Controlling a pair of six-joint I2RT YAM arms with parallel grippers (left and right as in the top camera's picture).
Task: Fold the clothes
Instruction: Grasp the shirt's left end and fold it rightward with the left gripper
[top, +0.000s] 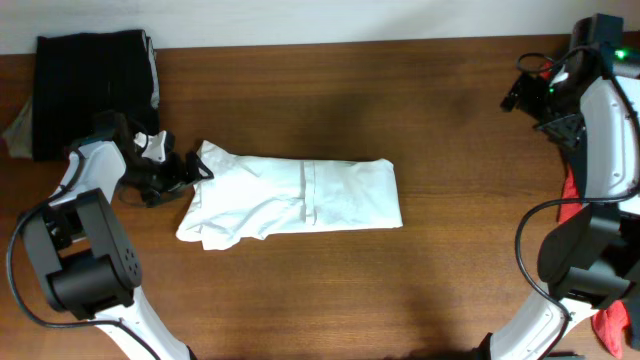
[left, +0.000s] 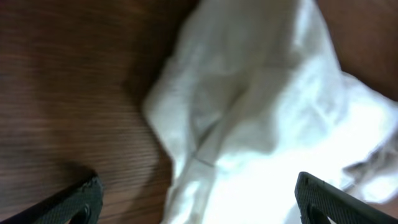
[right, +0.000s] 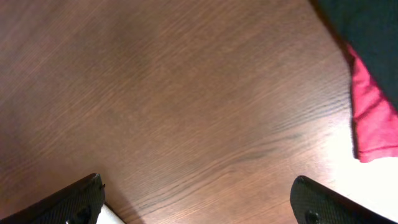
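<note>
My left gripper is beside one end of the white garment (top: 295, 197) and needs to fold that end over next, so it needs to grab the garment by that end. The rest of the garment will stay lying flat.
A white wrinkled garment (top: 295, 197) lies folded into a long rectangle at the middle of the wooden table. My left gripper (top: 178, 172) is open at the garment's left end, low over the table; in the left wrist view the white cloth (left: 261, 118) fills the space between the spread fingers (left: 199, 202), which hold nothing. My right gripper (top: 525, 92) is open and empty high at the far right, over bare wood (right: 199, 202). No green label shows.
A dark folded garment stack (top: 95, 85) lies at the table's far left corner. A red cloth (top: 612, 325) lies by the right arm's base and shows in the right wrist view (right: 373, 118). The table's far edge (top: 330, 42) meets a pale wall.
</note>
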